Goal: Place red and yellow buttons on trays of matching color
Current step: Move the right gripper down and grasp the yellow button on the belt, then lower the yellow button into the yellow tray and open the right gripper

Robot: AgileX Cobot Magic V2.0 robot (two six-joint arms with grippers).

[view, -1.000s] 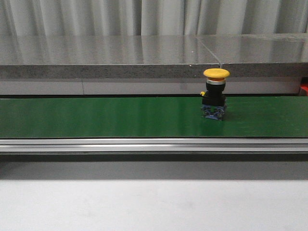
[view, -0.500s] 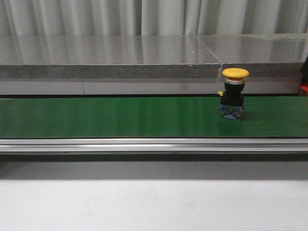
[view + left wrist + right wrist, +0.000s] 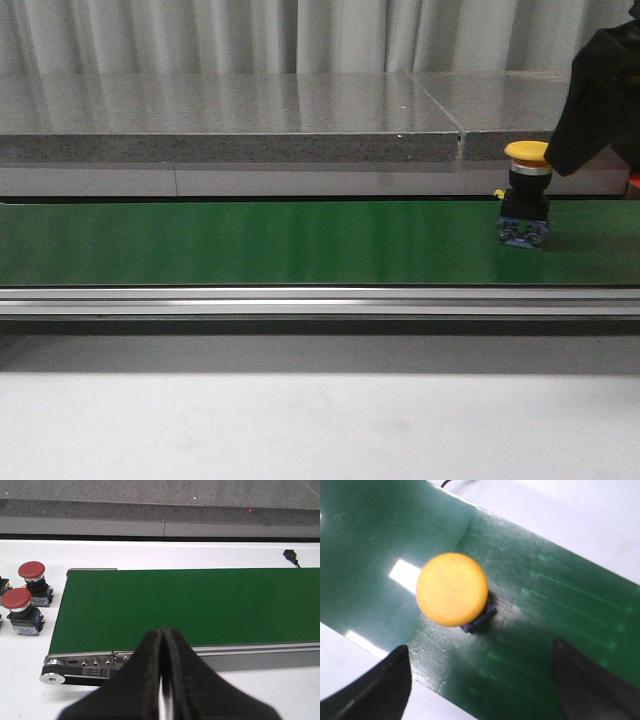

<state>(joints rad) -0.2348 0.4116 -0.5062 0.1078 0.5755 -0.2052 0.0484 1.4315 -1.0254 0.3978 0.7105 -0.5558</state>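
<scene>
My right gripper should lower about 3 cm and move about 3 cm across toward the yellow cap [image 3: 452, 589] above the green belt [image 3: 520, 650] before it closes. My fingers stop short of it in the right wrist view, so they would miss if I closed now.
A yellow button [image 3: 526, 190] stands upright on the green belt [image 3: 250, 245] near its right end. My right arm [image 3: 600, 100] hangs just above and to the right of it. In the right wrist view the yellow button [image 3: 452, 589] shows from above, ahead of my right gripper [image 3: 480, 647], which is open wide with nothing between its fingers. My left gripper [image 3: 162, 631] is shut and empty over the near rail of the belt [image 3: 190, 605]. Two red buttons [image 3: 31, 570] [image 3: 16, 599] stand on the white table beside the belt's end. The trays are out of view, but for a corner of the red one at the right edge.
A grey stone ledge [image 3: 230, 120] runs behind the belt, and an aluminium rail [image 3: 300, 300] runs along its front. A small black part with a cable [image 3: 290, 555] lies on the table beyond the belt. The red [image 3: 633, 183] tray shows at the right edge.
The yellow button has travelled to the right along the belt. My right arm has come into the front view at the upper right, above the button.
</scene>
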